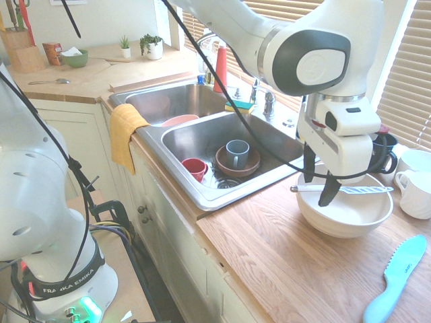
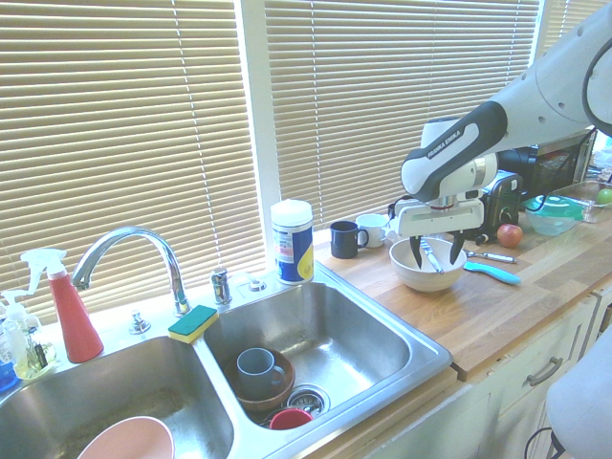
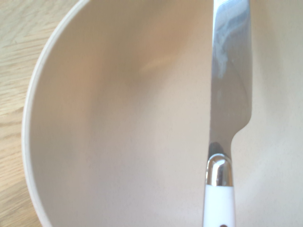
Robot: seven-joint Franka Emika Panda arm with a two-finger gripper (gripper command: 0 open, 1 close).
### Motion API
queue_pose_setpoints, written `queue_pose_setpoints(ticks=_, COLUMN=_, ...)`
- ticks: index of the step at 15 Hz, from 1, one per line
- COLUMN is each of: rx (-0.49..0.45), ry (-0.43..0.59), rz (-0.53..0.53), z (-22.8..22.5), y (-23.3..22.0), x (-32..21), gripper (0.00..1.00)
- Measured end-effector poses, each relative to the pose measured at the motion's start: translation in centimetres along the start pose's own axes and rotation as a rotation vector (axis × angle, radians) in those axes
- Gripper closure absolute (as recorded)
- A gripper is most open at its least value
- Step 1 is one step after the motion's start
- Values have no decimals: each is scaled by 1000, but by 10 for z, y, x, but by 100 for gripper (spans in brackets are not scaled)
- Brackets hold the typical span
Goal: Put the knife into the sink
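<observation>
My gripper should pick up the knife by its white handle (image 3: 219, 205) next, because the knife (image 3: 231, 71) lies across the top of the bowl with its handle between my open fingers.
The knife (image 1: 357, 190) has a silver blade and a white handle, and it lies across the rim of a white bowl (image 1: 345, 214) on the wooden counter. My gripper (image 1: 320, 182) hangs over the bowl, open, with one dark finger on each side of the knife's handle end and nothing gripped. In the second exterior view the gripper (image 2: 436, 253) dips into the bowl (image 2: 426, 271) over the knife (image 2: 430, 256). From close up, the wrist view shows the blade (image 3: 229, 80) against the bowl's inside. To the left of the bowl is the steel double sink (image 1: 195, 134), (image 2: 359, 335).
The near basin holds a brown bowl with a grey mug (image 1: 236, 153) and a red cup (image 1: 194, 167). A pink bowl (image 1: 179, 120) sits in the far basin. A turquoise plastic knife (image 1: 397, 279) lies on the counter. Mugs (image 1: 414, 192) stand behind the bowl, and a yellow cloth (image 1: 124, 134) hangs over the sink edge.
</observation>
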State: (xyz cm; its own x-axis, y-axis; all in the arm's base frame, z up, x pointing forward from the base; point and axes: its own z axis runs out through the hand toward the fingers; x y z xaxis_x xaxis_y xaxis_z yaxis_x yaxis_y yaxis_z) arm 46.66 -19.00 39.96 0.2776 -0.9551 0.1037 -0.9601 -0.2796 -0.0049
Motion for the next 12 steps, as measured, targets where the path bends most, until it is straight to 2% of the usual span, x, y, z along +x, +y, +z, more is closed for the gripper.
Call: queue_pose_setpoints(ticks=12, rx=3, ry=1, rz=-17, z=3, y=-7, x=-6, gripper=100)
